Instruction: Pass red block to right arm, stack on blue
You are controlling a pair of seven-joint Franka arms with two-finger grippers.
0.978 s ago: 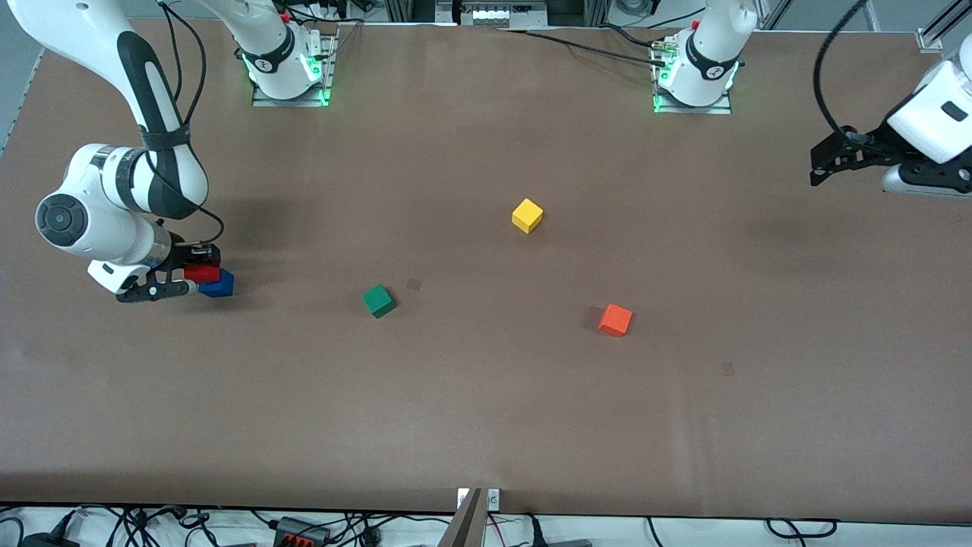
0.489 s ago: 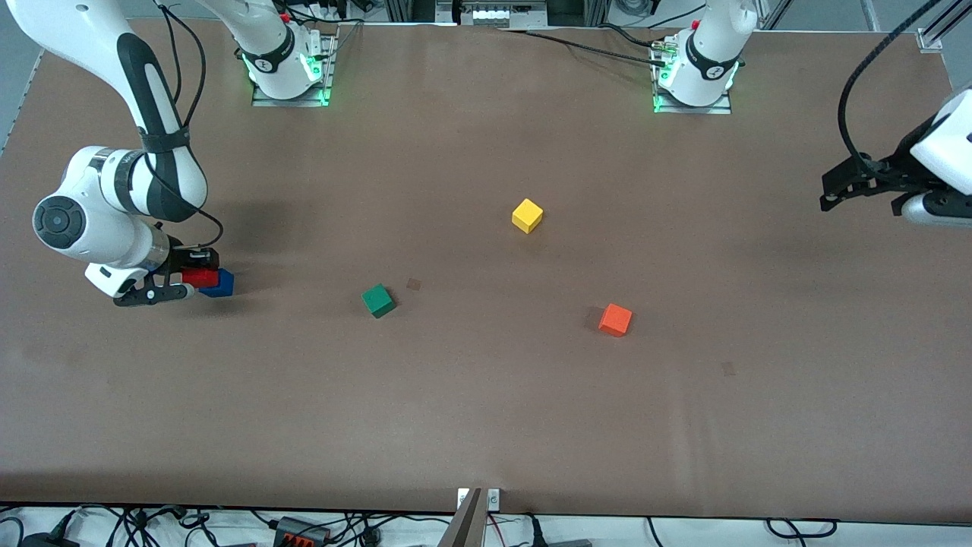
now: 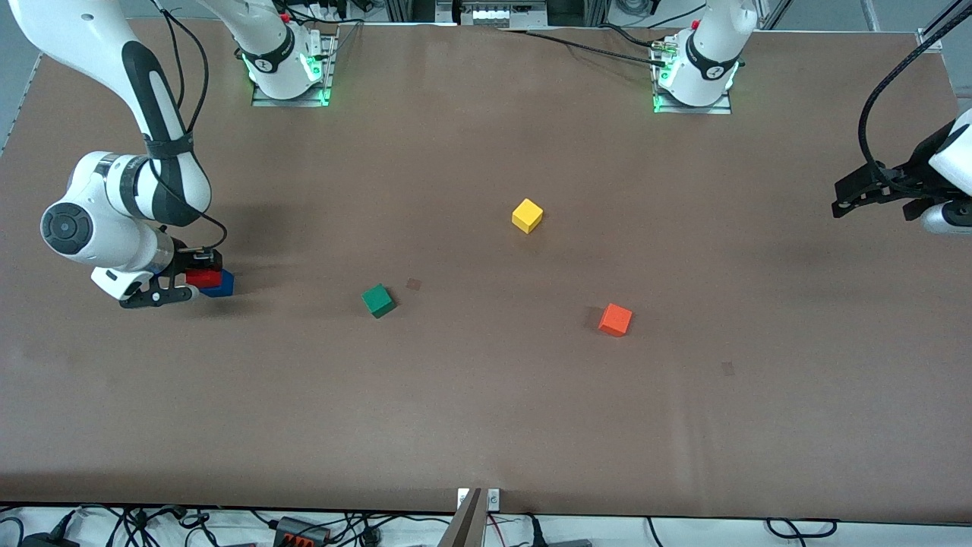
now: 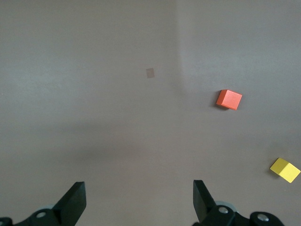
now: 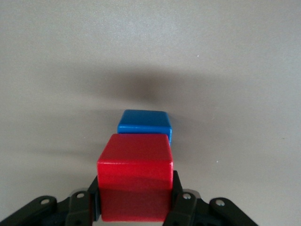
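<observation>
I need to open my right gripper now. The red block (image 3: 202, 278) is over the blue cube (image 3: 223, 285), so the block would rest stacked there.
My right gripper (image 3: 196, 279) is shut on the red block (image 3: 202, 278) near the right arm's end of the table. It holds the block low over the blue cube (image 3: 223, 285), offset toward the right arm's end so that part of the blue cube shows. In the right wrist view the red block (image 5: 135, 181) sits between the fingers (image 5: 181, 200) and overlaps the blue cube (image 5: 145, 123). I cannot tell if the two touch. My left gripper (image 3: 840, 200) is open and empty above the left arm's end of the table; its own view (image 4: 138, 200) shows bare table between the fingers.
A green cube (image 3: 378, 300), a yellow cube (image 3: 527, 216) and an orange cube (image 3: 615, 320) lie apart on the brown table (image 3: 486, 410). The orange cube (image 4: 229, 100) and yellow cube (image 4: 285, 170) also show in the left wrist view.
The left arm has drawn back toward its end of the table and lower in view. The right gripper with the red block has shifted slightly by the blue cube.
</observation>
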